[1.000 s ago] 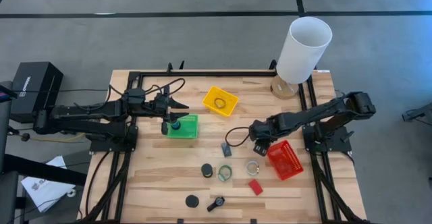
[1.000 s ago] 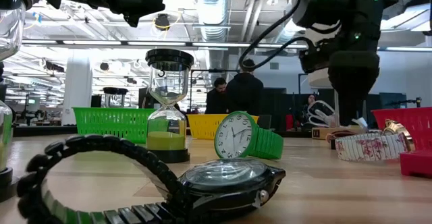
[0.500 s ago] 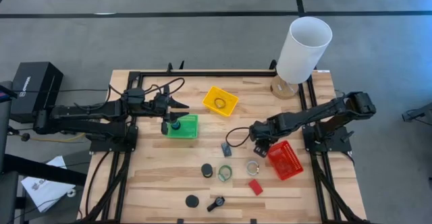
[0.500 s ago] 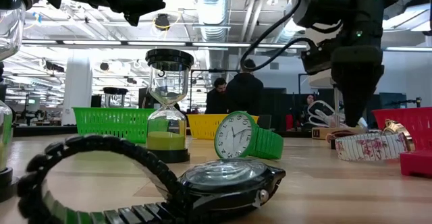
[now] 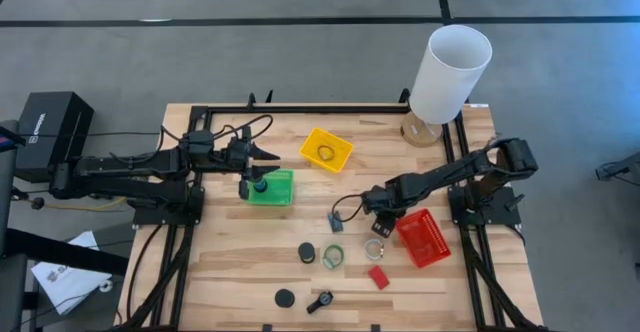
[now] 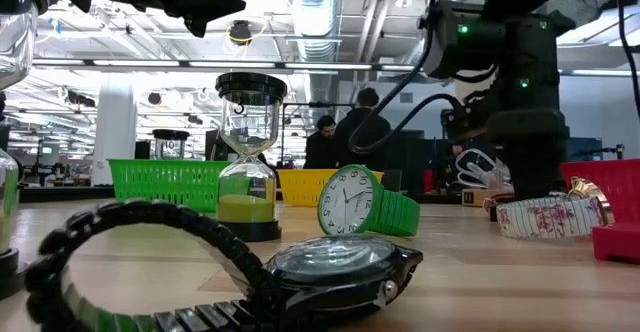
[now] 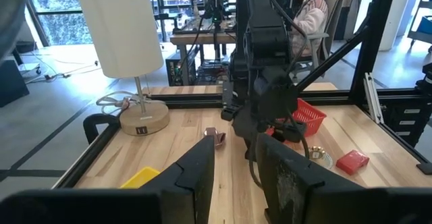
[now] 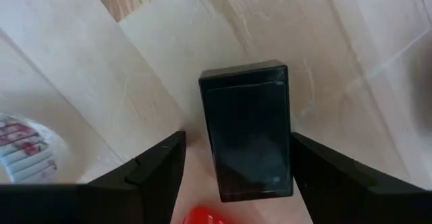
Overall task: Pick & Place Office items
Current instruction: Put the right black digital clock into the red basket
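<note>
I should close my right gripper now. My fingers are beside the long sides of the block, so they would hold the black block point(image 8: 248, 140).
In the right wrist view a black oblong block point(image 8: 248, 140) lies flat on the wood. My right gripper point(image 8: 244, 173) is open, low over it, with one finger on each side, one against the block and the other with a gap to it. In the high view this gripper point(image 5: 378, 218) stands beside the red mesh tray point(image 5: 424, 240). My left gripper point(image 7: 236, 177) is open and waits above the green tray point(image 5: 273, 189). On the table lie a white patterned ring watch point(image 5: 374, 248), a green watch point(image 5: 333, 256), a red block point(image 5: 379, 277) and a grey block point(image 5: 335, 222), and two hourglasses with black caps stand there.
The yellow tray point(image 5: 327, 150) holds a ring; the green tray holds an hourglass point(image 6: 248, 162). A tall white cylinder lamp point(image 5: 450, 72) stands at the far right corner. A black watch point(image 6: 300, 272) lies close to the low camera. People show in the room behind.
My right gripper has moved a little toward the table's near and left edges and come down toward the table, over the black block. The left arm has kept still.
</note>
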